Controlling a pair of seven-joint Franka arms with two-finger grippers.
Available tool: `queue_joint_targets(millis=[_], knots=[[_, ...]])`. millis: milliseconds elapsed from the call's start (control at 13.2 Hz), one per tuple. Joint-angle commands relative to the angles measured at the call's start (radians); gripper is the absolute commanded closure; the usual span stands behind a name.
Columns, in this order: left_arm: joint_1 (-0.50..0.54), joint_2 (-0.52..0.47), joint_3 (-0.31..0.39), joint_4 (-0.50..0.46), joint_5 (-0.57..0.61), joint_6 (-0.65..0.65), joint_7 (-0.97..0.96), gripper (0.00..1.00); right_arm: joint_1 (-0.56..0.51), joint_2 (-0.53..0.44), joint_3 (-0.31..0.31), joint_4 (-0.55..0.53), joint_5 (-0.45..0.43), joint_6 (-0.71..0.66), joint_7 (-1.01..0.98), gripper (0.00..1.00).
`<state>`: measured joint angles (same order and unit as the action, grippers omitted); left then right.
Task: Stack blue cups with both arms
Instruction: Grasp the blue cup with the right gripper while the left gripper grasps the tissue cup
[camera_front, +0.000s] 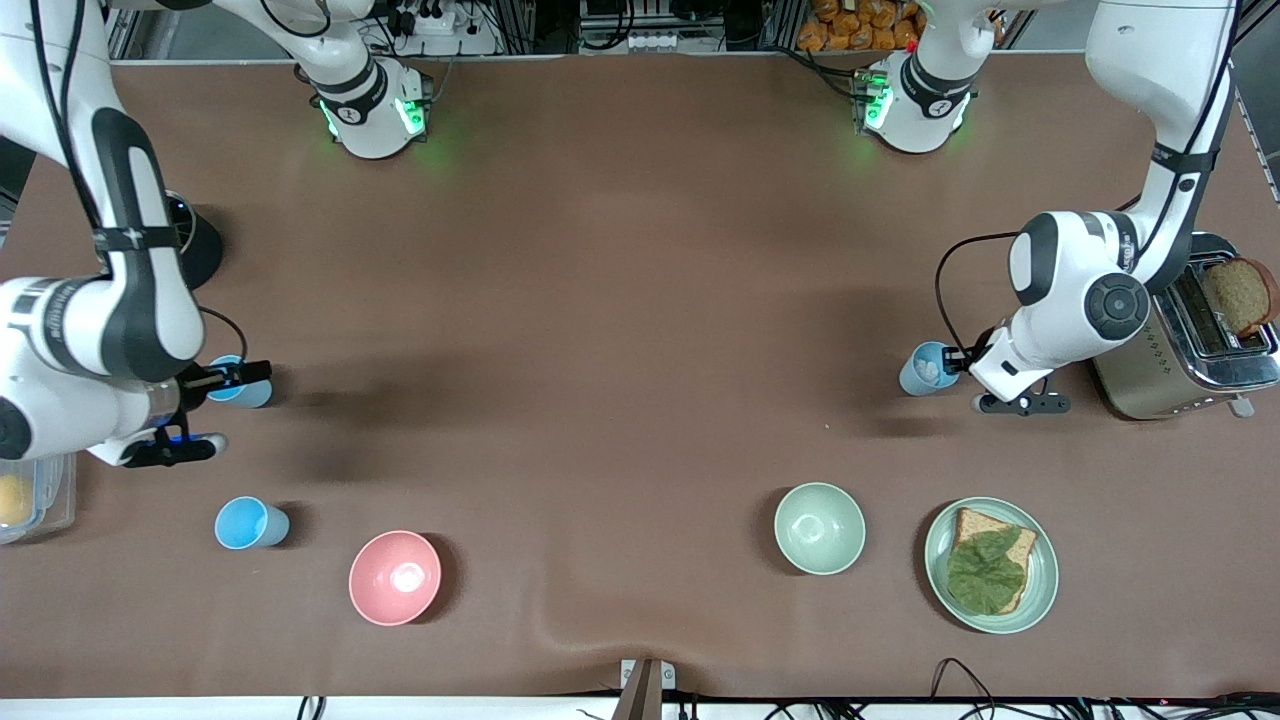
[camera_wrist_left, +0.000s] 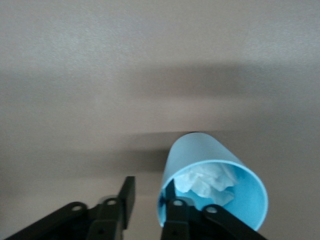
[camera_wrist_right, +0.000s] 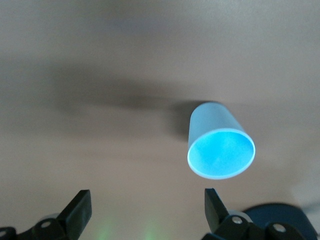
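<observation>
The bright blue cup is beside the black pot. My right gripper should grip it by its rim (camera_wrist_right: 220, 177) next, so that it can stack the blue cups.
A grey-blue cup (camera_front: 926, 367) with crumpled white paper inside stands near the left arm's end of the table. My left gripper (camera_front: 967, 380) is closing on the cup's rim. In the left wrist view one finger (camera_wrist_left: 171, 196) is inside the cup's rim (camera_wrist_left: 210, 180) and the other is outside, gripper (camera_wrist_left: 149, 192). A bright blue cup (camera_front: 243, 390) stands at the right arm's end. My right gripper (camera_front: 242, 405) is open and empty over the table next to it. The right wrist view shows this empty cup (camera_wrist_right: 220, 147) ahead of the gripper (camera_wrist_right: 146, 202). A third, sky-blue cup (camera_front: 250, 523) stands nearer the front camera.
A pink bowl (camera_front: 395, 577), a pale green bowl (camera_front: 819, 527) and a green plate (camera_front: 1040, 590) with bread and lettuce stand along the near side. A toaster (camera_front: 1150, 385) with bread stands at the left arm's end. A clear container (camera_front: 40, 505) and a black object (camera_front: 195, 245) are at the right arm's end.
</observation>
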<state>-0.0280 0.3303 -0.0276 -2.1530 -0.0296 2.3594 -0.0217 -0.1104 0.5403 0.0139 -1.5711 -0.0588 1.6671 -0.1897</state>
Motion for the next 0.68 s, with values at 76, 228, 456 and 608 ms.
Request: queue_joint_targets(millis=[76, 228, 456, 608], knots=[[-0.001, -0.020, -0.052, -0.010, -0.049, 0.012, -0.012, 1.00, -0.038, -0.008, 0.004, -0.124, -0.018, 0.162, -0.063, 0.00], [-0.001, -0.042, -0.106, -0.004, -0.049, 0.005, -0.068, 1.00, -0.057, -0.002, 0.004, -0.180, -0.016, 0.244, -0.100, 0.00], [-0.006, -0.045, -0.253, 0.039, -0.049, -0.018, -0.312, 1.00, -0.061, 0.013, 0.004, -0.205, -0.016, 0.249, -0.100, 0.00], [-0.016, -0.024, -0.352, 0.082, -0.047, -0.019, -0.497, 1.00, -0.064, 0.015, 0.004, -0.210, -0.016, 0.249, -0.100, 0.00]])
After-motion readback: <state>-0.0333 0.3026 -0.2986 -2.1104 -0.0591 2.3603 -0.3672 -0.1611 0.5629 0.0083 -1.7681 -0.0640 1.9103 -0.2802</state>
